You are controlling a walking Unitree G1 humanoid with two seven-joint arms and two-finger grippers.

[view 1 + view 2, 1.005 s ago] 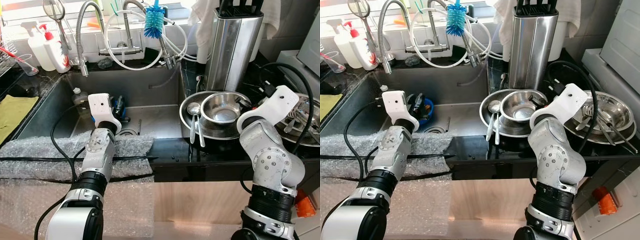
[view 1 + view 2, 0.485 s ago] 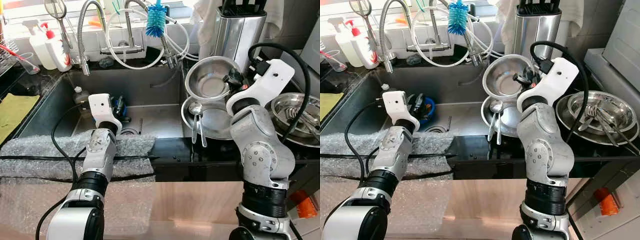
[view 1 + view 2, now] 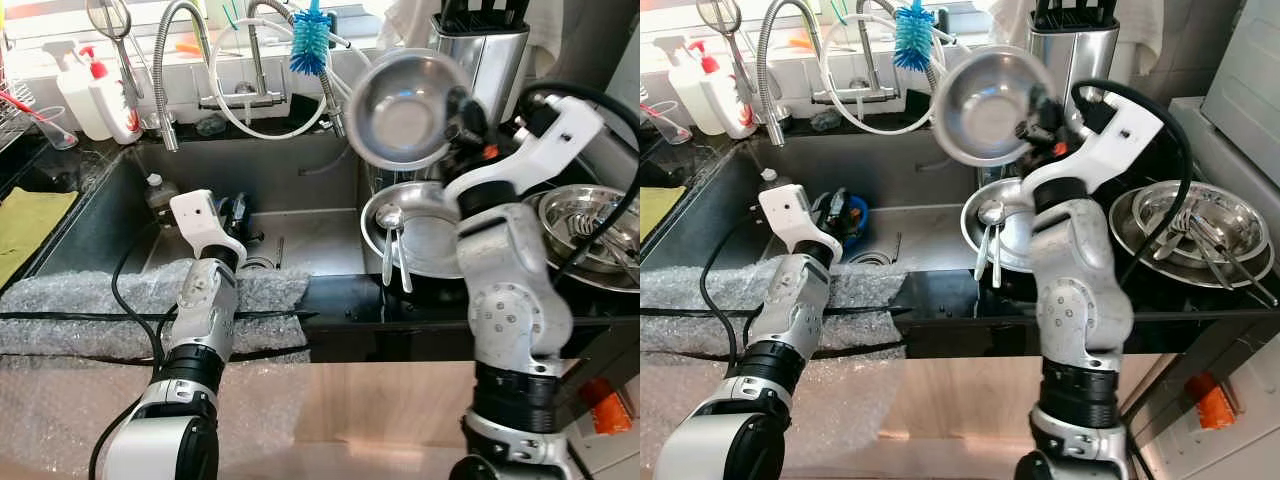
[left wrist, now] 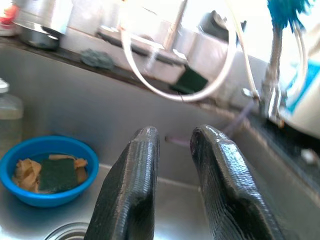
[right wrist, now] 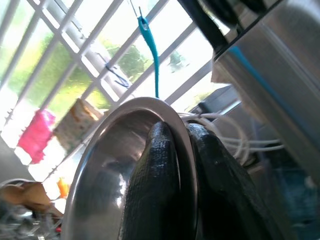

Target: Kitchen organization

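The round body of the steel bowl (image 3: 402, 106) is wider than my fingers open, so my left gripper should pinch the bowl by its thin rim, opposite my right gripper.
My right gripper (image 3: 468, 112) is shut on the rim of a small steel bowl (image 3: 402, 106). It holds the bowl high over the counter, tipped so its inside faces me; in the right wrist view one finger (image 5: 152, 185) lies inside the bowl (image 5: 107, 165) and the other outside. Below sits a wide steel plate (image 3: 435, 240) with two spoons (image 3: 389, 228) on its left side. My left gripper (image 4: 172, 135) hangs low in the sink (image 3: 300, 180), open by a narrow gap and holding nothing.
A blue bowl (image 4: 47, 172) holding a sponge sits on the sink floor. Stacked steel dishes with cutlery (image 3: 590, 225) lie at the right. A tall steel knife holder (image 3: 495, 55), taps with hoses, a blue brush (image 3: 310, 40) and soap bottles (image 3: 100, 95) line the back. Bubble wrap (image 3: 80, 310) covers the front edge.
My right gripper has lifted the small bowl off the plate, carrying it up and to the left while tipping it. The left arm has stayed in the sink.
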